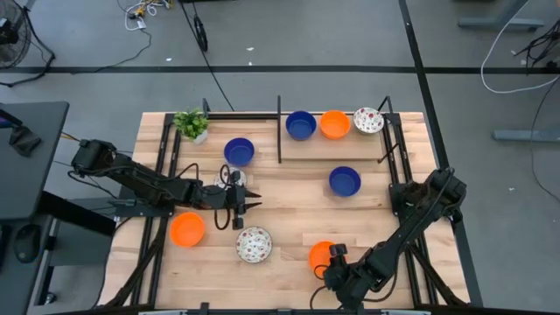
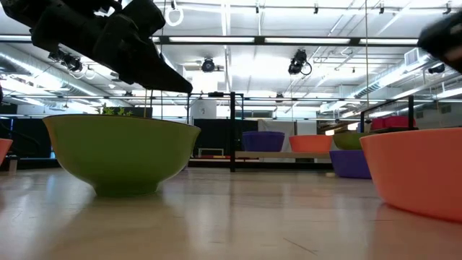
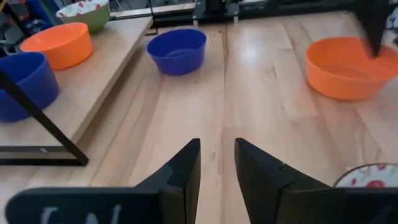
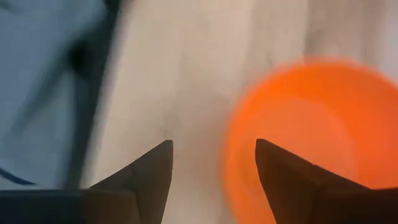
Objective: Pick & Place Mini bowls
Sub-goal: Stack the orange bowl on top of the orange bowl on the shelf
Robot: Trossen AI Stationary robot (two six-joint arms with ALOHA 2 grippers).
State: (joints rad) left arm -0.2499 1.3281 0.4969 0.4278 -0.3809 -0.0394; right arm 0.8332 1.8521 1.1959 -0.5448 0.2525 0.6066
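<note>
My right gripper's fingers reach down either side of the near orange bowl's rim (image 1: 326, 244), one inside its hollow (image 1: 319, 255), so it is now time to close on it.
Several mini bowls show in the high view. A blue bowl (image 1: 300, 124), an orange bowl (image 1: 334, 123) and a floral bowl (image 1: 368, 120) sit on a raised board at the far edge. Two more blue bowls (image 1: 239, 150) (image 1: 345, 181), two orange bowls (image 1: 187, 228) and two floral bowls (image 1: 254, 244) rest on the table. My right gripper (image 1: 335, 255) (image 4: 211, 152) is open over the near orange bowl (image 1: 320, 256) (image 4: 311, 137), one finger outside its rim and one over its hollow; no touch shows. My left gripper (image 1: 252, 206) (image 3: 217, 155) hovers open above bare table.
A small green potted plant (image 1: 192, 124) stands at the far left corner. Black upright rods (image 1: 279, 129) and frame rails (image 1: 387, 131) border the raised board. In the low view the floral bowl's green outside (image 2: 119, 155) and the near orange bowl (image 2: 419, 170) stand close to the near edge.
</note>
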